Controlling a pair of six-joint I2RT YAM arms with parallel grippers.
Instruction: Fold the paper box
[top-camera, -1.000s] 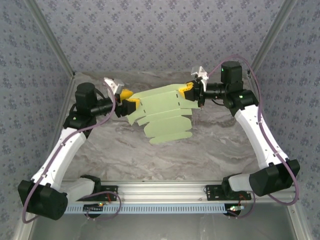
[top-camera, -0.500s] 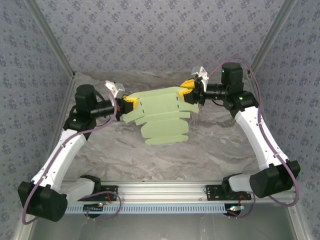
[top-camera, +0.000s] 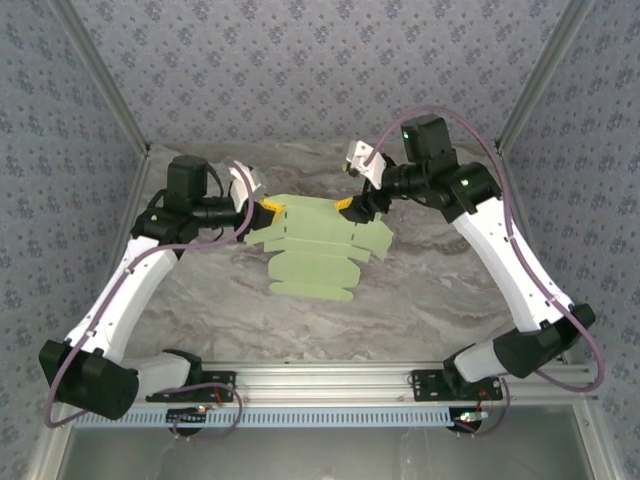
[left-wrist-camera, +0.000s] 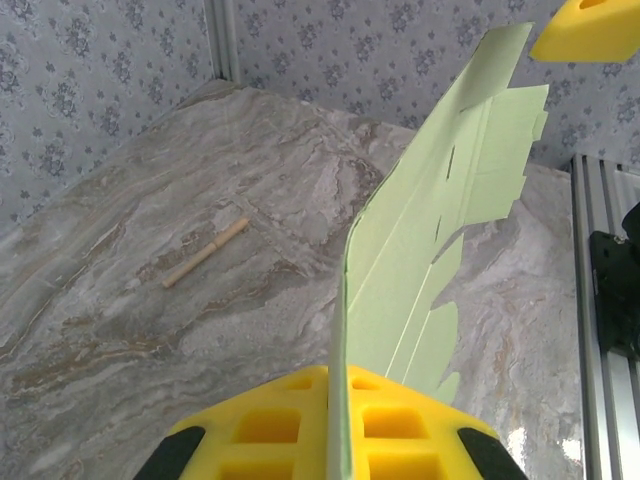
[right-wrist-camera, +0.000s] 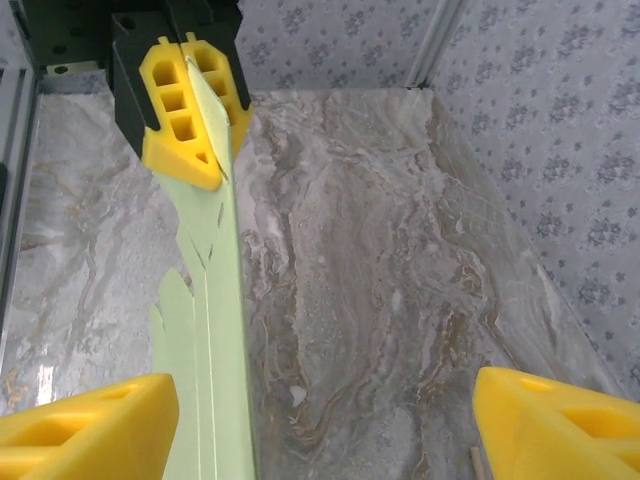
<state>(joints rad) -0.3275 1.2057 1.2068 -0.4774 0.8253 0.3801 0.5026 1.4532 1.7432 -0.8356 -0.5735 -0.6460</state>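
Observation:
Next, my right gripper needs to grab the sheet's far edge (right-wrist-camera: 240, 424), away from the hanging tabs, so that my left gripper can fold the tabs.
The paper box (top-camera: 318, 243) is a flat pale-green die-cut sheet, held up off the marble table (top-camera: 420, 290) with its tabs hanging toward the near side. My left gripper (top-camera: 269, 209) is shut on the sheet's left edge. In the left wrist view the card (left-wrist-camera: 440, 230) stands edge-on, pinched between the yellow pads (left-wrist-camera: 262, 425). My right gripper (top-camera: 351, 206) is at the sheet's right end and stands open. In the right wrist view the sheet (right-wrist-camera: 207, 300) runs just inside the left of the two wide-apart yellow fingers (right-wrist-camera: 88, 432), with nothing pressing on it.
A thin tan wooden stick (left-wrist-camera: 205, 252) lies on the marble behind the sheet. Patterned cloth walls (top-camera: 300, 70) close in the back and sides. An aluminium rail (top-camera: 330, 383) with the arm bases runs along the near edge.
My left gripper shut on the sheet's left edge. My right gripper then opened, let go of the right edge, and its arm swung left. The sheet shifted left and lower.

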